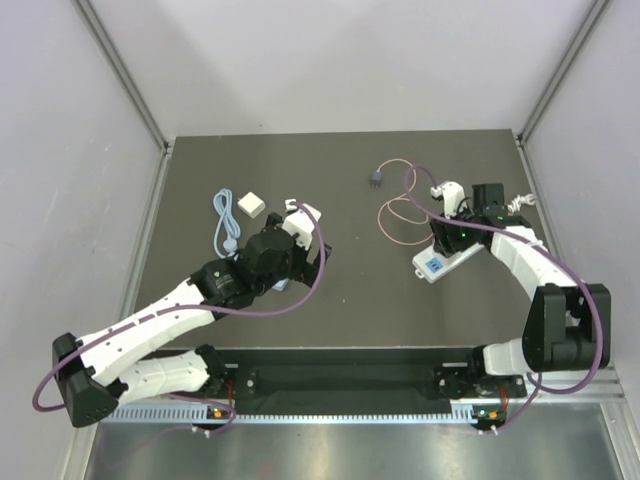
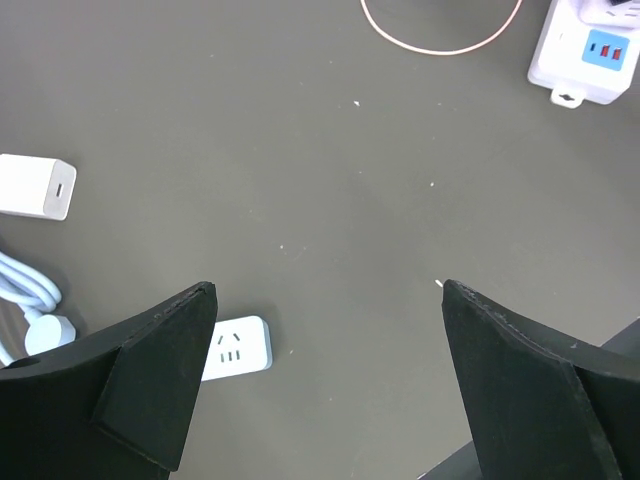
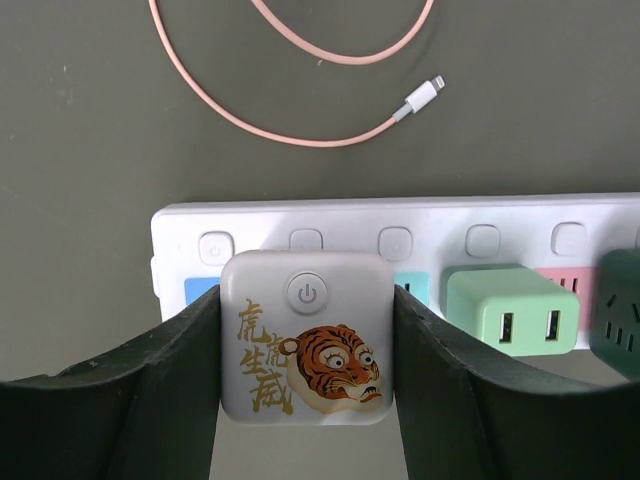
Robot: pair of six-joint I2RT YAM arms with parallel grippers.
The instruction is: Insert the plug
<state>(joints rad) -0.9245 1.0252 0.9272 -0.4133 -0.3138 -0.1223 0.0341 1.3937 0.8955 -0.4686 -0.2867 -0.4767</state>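
Note:
The tiger block sits square on the white power strip over its socket and would stay there, so the robot's right gripper should open.
My right gripper (image 3: 307, 302) is shut on a white square plug block (image 3: 306, 340) with a tiger picture and a power button. It holds the block against the white power strip (image 3: 400, 222), over a socket near its left end; how deep it sits does not show. The dark grey plug head (image 1: 376, 179) lies on the mat beyond the strip. Its pink cable (image 1: 398, 218) loops beside it, and the cable's white tip (image 3: 422, 98) lies just past the strip. In the top view my right gripper (image 1: 446, 243) is over the strip (image 1: 432, 266). My left gripper (image 2: 327, 295) is open and empty over bare mat.
A mint-green USB adapter (image 3: 512, 310) and a darker green block (image 3: 622, 312) sit in the strip to the right of the tiger block. A white cube adapter (image 1: 251, 204), a light-blue cable (image 1: 224, 226) and a small white socket block (image 2: 238, 347) lie by my left gripper (image 1: 300, 212).

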